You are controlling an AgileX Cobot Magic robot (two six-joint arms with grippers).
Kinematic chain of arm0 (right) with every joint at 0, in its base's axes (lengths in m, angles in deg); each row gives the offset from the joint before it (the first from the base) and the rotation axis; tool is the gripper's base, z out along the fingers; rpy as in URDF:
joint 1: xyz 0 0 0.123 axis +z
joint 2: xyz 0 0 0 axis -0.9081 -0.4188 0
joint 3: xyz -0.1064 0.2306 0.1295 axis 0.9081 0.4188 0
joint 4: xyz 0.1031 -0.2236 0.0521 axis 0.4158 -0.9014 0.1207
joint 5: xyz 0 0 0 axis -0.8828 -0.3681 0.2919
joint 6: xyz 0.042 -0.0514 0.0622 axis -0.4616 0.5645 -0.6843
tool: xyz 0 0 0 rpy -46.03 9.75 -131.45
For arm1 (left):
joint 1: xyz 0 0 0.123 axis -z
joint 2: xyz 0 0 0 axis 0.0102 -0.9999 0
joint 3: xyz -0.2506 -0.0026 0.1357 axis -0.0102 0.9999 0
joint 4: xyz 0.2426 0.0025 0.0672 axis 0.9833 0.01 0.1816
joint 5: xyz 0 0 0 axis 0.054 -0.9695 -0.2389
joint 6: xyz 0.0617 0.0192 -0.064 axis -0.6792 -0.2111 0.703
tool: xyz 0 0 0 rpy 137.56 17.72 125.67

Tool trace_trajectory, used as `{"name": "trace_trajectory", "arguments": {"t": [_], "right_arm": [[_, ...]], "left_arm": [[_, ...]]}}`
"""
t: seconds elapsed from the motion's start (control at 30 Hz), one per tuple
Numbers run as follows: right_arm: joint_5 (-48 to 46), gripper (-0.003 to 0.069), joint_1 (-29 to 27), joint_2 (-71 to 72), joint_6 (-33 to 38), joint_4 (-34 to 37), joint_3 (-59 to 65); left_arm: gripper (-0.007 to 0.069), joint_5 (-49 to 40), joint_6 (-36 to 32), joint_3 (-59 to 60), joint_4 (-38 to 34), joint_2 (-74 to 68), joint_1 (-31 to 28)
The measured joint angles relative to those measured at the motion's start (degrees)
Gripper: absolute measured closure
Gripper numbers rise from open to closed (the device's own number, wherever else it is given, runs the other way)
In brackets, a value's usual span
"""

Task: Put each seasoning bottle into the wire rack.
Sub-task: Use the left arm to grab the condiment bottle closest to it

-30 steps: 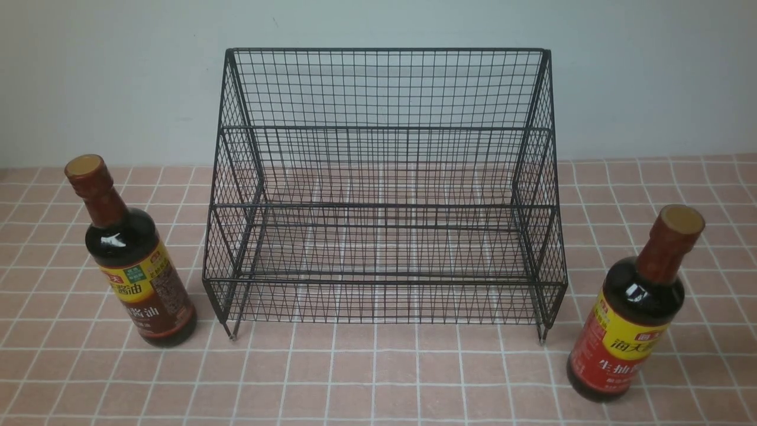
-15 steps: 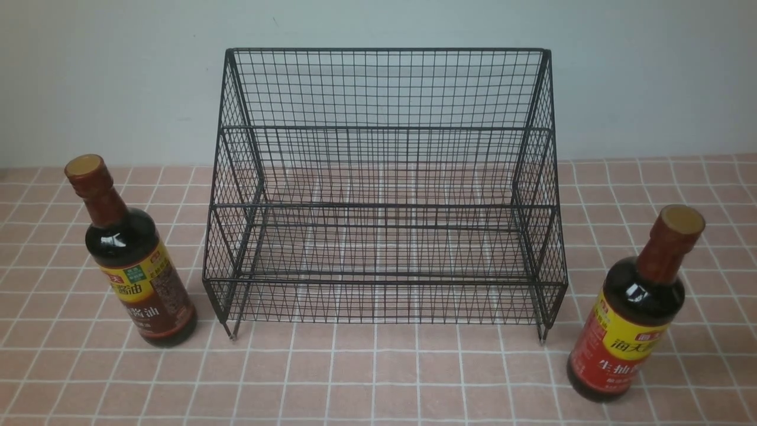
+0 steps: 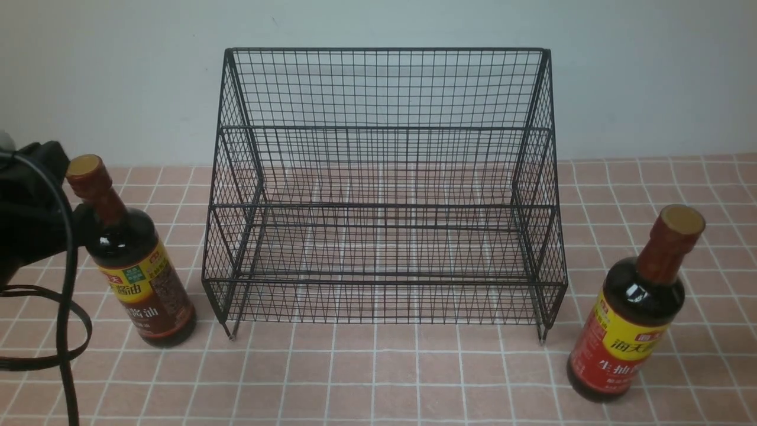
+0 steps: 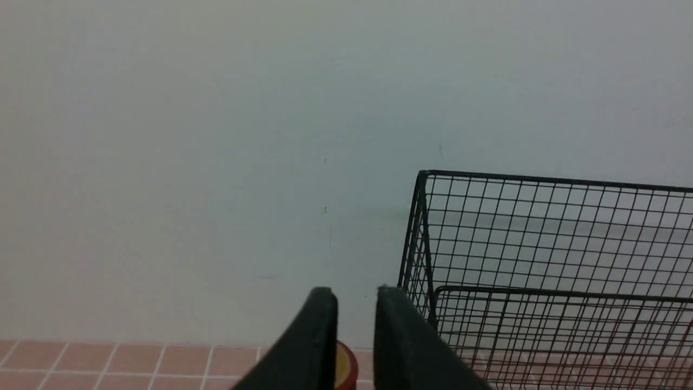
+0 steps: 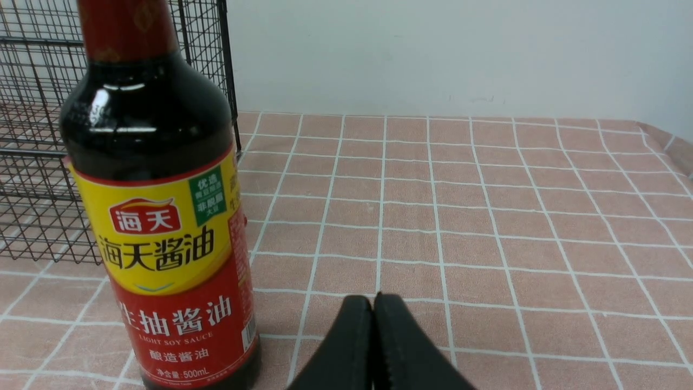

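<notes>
The labelled body (image 3: 148,287) gets wide below the neck, so I should next use my left gripper to grab the seasoning bottle by its slim neck under the cap (image 3: 109,206).
The black wire rack (image 3: 384,207) stands mid-table against the wall with nothing in it. One seasoning bottle, with a yellow and brown label (image 3: 139,278), stands upright left of the rack. My left arm (image 3: 29,207) has come in beside its neck. In the left wrist view my left gripper (image 4: 355,295) is slightly open and holds nothing; the bottle's tan cap (image 4: 344,365) shows low between the fingers, with the rack (image 4: 541,244) alongside. The other seasoning bottle, yellow and red (image 3: 630,331), stands right of the rack. My right gripper (image 5: 373,300) is shut and empty, close beside that bottle (image 5: 162,216).
Pink tiled cloth (image 3: 378,373) covers the table, and a pale wall (image 3: 118,77) rises right behind the rack. The left arm's black cable (image 3: 65,331) loops over the front left of the table. The cloth's edge (image 5: 671,146) shows far off in the right wrist view.
My left arm has come into the front view from the left edge, up to the neck of the yellow and brown bottle. Bottles and rack have not moved.
</notes>
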Motion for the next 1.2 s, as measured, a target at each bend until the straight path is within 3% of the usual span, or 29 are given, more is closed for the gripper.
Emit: {"name": "trace_trajectory", "arguments": {"t": [0.2,0.3,0.5,0.93,1.13,1.2], "right_arm": [[0.0,0.0673,0.0,0.0,0.0,0.0,0.0],[0.0,0.0673,0.0,0.0,0.0,0.0,0.0],[0.0,0.0673,0.0,0.0,0.0,0.0,0.0],[0.0,0.0673,0.0,0.0,0.0,0.0,0.0],[0.0,0.0673,0.0,0.0,0.0,0.0,0.0],[0.0,0.0673,0.0,0.0,0.0,0.0,0.0]], "left_arm": [[0.0346,-0.4,-0.2,0.0,2.1,0.0,0.0],[0.02,-1.9,-2.6,0.0,2.2,-0.5,0.0],[0.0008,0.8,-7.6,0.0,-3.7,-6.0,0.0],[-0.0019,14.0,-9.6,-0.9,-9.1,-20.9,0.0],[0.0024,18.5,-9.6,-2.2,-10.7,-26.3,0.0],[0.0087,19.3,-9.6,-2.3,-10.7,-27.6,0.0]]}}
